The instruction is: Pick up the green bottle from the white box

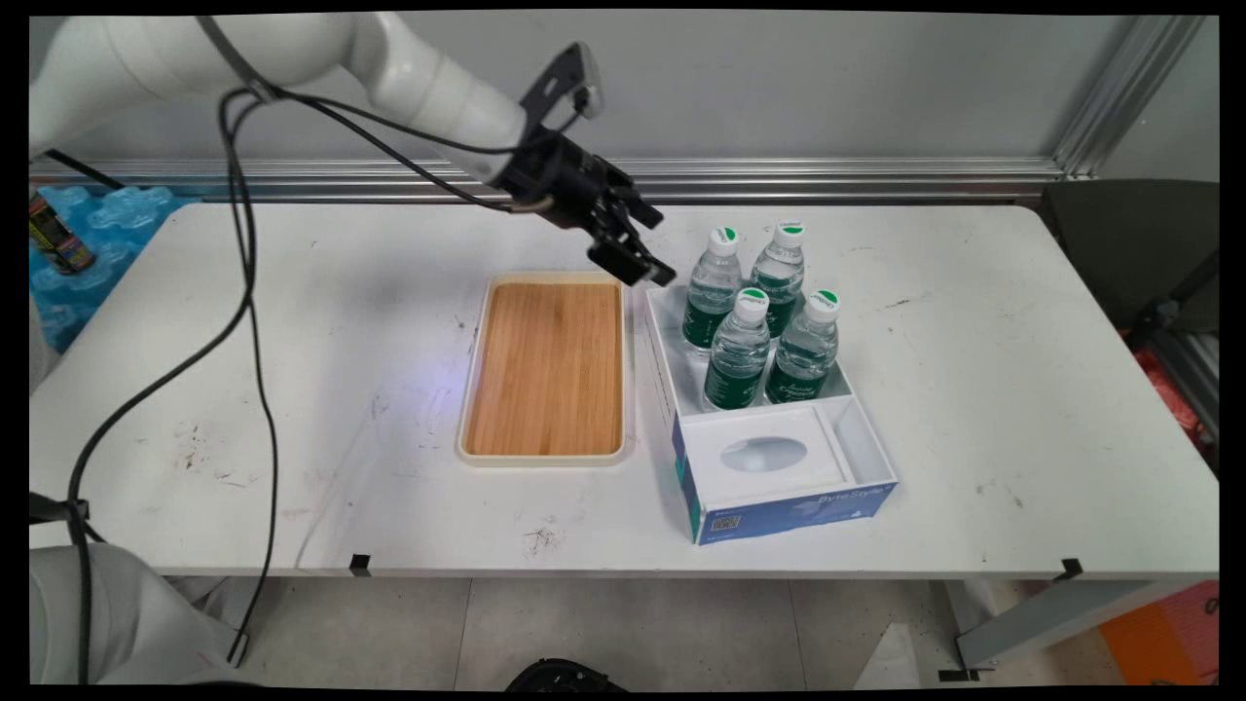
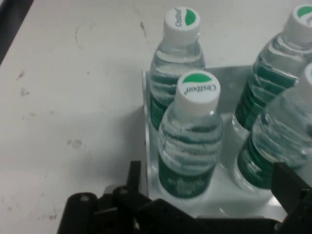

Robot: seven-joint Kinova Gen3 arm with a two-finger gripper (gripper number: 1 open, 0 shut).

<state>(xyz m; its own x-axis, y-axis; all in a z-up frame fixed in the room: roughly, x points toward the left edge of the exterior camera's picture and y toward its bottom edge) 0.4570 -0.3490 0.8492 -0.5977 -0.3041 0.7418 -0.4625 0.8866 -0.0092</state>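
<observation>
The clear water bottle needs to go on the wooden tray [image 1: 549, 369], so my gripper should next grab the bottle by its upper body above the green label [image 1: 714, 280].
Four small water bottles with green labels and white caps stand in the far compartment of a white and blue box [image 1: 779, 508]. My gripper [image 1: 644, 248] hangs open and empty above the table, just left of the box's far left corner and nearest the far left bottle [image 1: 713, 287]. The other bottles [image 1: 780, 273] [image 1: 738, 346] [image 1: 804, 346] stand close beside it. In the hand view the gripper [image 2: 209, 170] frames one bottle [image 2: 191, 141] between its spread fingers [image 2: 134, 175], not touching it. Another bottle [image 2: 178, 53] stands behind.
An empty wooden tray [image 1: 547, 365] with a cream rim lies left of the box. The box's near compartment holds a white insert [image 1: 764, 456]. A blue wrapped pack [image 1: 88, 243] and a can [image 1: 54, 239] sit at the far left, a dark chair [image 1: 1129, 253] at the right.
</observation>
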